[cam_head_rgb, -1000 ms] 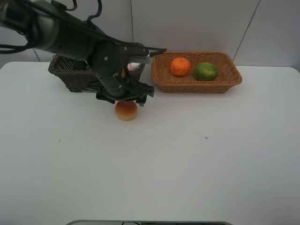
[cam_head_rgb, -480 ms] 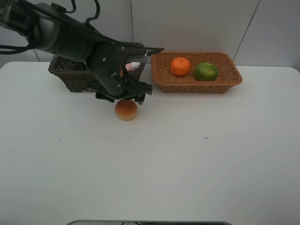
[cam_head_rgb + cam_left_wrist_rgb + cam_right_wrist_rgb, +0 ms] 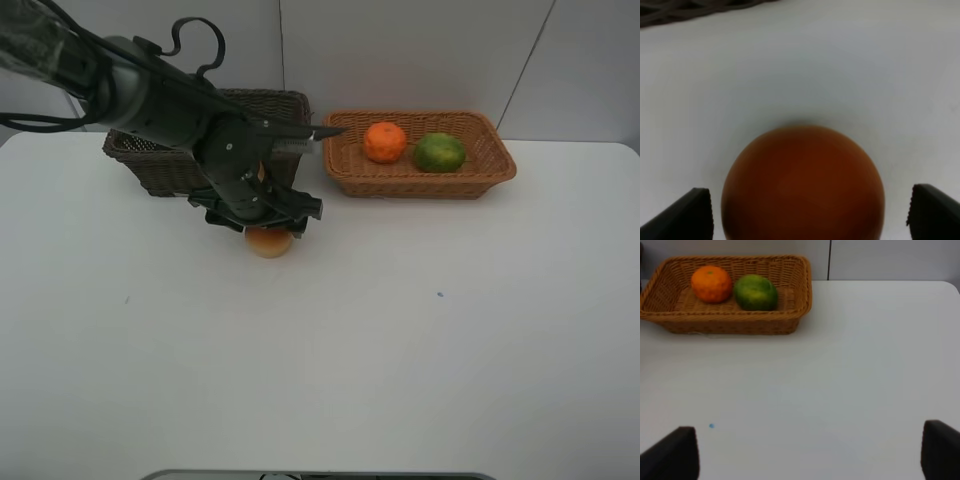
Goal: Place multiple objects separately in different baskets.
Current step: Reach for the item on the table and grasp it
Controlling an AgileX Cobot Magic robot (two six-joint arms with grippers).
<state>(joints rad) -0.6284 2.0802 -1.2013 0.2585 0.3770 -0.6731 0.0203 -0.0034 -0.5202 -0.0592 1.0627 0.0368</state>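
Note:
My left gripper is to grab the bread bun [image 3: 268, 242] by its rounded sides next, so it can put it with the fruits in the light tan basket [image 3: 420, 182].
The golden-brown bread bun [image 3: 268, 242] lies on the white table in front of the dark brown basket [image 3: 150, 165]. My left gripper [image 3: 263, 226] is low over it, open, with a finger on each side of the bread bun [image 3: 802, 185]; I cannot tell whether the fingers touch it. The orange [image 3: 384, 142] and the green fruit [image 3: 439, 152] lie in the light tan basket [image 3: 420, 182]. My right gripper [image 3: 807, 455] is open and empty over bare table, out of the high view. The pink bottle, pump bottle and cup are hidden.
The left arm crosses over the dark basket and hides its inside. The dark basket's rim [image 3: 670, 12] shows beyond the bread bun in the left wrist view. The tan basket [image 3: 725, 325] with both fruits shows far ahead of the right gripper.
My left gripper has come down from just behind and above the bread bun to sit over it, jaws on either side. The arm now covers the pink item seen in the dark basket.

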